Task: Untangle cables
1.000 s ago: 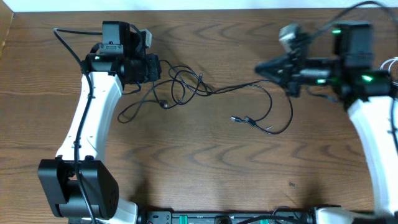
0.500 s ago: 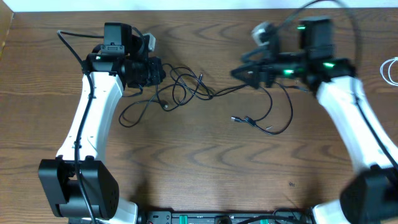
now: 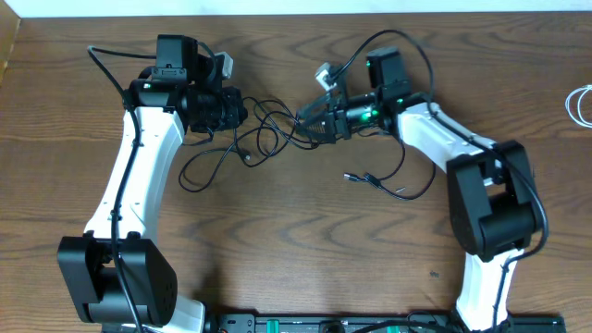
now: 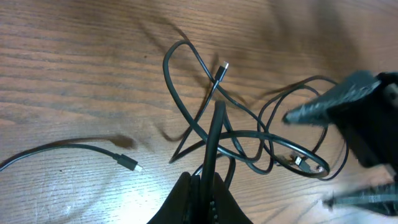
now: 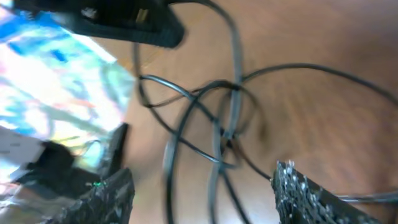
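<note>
My right gripper should next grab a piece of black cable [image 5: 213,180] at the edge of the tangle, across from my left gripper. Then it can pull the crossing loops apart.
Black cables [image 3: 268,129] lie in a loose tangle at the table's middle, with one strand trailing right to small plugs [image 3: 356,177]. My left gripper [image 3: 237,106] is shut on a black cable [image 4: 214,134] at the tangle's left side; the crossing loops [image 4: 249,140] lie just beyond it. My right gripper [image 3: 307,123] hovers at the tangle's right edge, open. In the right wrist view its fingers [image 5: 305,193] straddle several blurred black strands [image 5: 224,118] without touching them. A white cable [image 3: 583,104] lies at the far right edge.
A free plug end [image 4: 129,163] lies on the wood left of the held cable. A cable loop [image 3: 199,166] lies beside the left arm. The right arm's own thick wire [image 3: 370,46] arches over the back of the table.
My right arm has swung left from the far right of the table to the tangle, and its jaws have opened. The left gripper has stayed shut on its cable.
</note>
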Robot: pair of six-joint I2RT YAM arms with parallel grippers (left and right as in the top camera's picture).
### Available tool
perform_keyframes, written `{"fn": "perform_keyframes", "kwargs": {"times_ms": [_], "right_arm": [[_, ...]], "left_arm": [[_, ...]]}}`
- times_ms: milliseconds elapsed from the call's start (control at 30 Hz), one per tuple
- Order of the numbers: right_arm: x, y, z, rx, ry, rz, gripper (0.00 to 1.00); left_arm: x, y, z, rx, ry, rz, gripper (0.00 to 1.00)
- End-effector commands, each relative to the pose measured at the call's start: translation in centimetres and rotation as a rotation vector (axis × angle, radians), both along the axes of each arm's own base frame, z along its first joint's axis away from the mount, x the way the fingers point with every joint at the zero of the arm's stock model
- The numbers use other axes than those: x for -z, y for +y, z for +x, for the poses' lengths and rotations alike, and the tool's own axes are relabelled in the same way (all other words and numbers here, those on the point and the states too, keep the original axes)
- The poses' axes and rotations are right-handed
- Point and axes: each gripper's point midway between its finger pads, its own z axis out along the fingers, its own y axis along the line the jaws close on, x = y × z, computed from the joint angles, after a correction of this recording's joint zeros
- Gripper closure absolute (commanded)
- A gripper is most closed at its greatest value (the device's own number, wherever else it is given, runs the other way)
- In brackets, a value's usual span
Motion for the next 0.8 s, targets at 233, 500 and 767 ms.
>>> {"fn": "perform_keyframes", "kwargs": {"times_ms": [233,500,767], "right_arm": [[-3.3,1.2,-3.8,-0.206,0.107,0.157,0.47],[-5.4,0.2,-2.7,-0.210,0.191,0.175,0.99],[-11.5,-3.1,0.1,-0.131,0.101,0.204,0.99]], "left_arm": [[0.2,-0.3,-0.1,0.011,0.009,-0.012,0.93],[0.5,-0.3,-0.1,0.010,0.018,-0.011,0.92],[0.5,-0.3,-0.1,0.010,0.018,-0.009,0.93]]}}
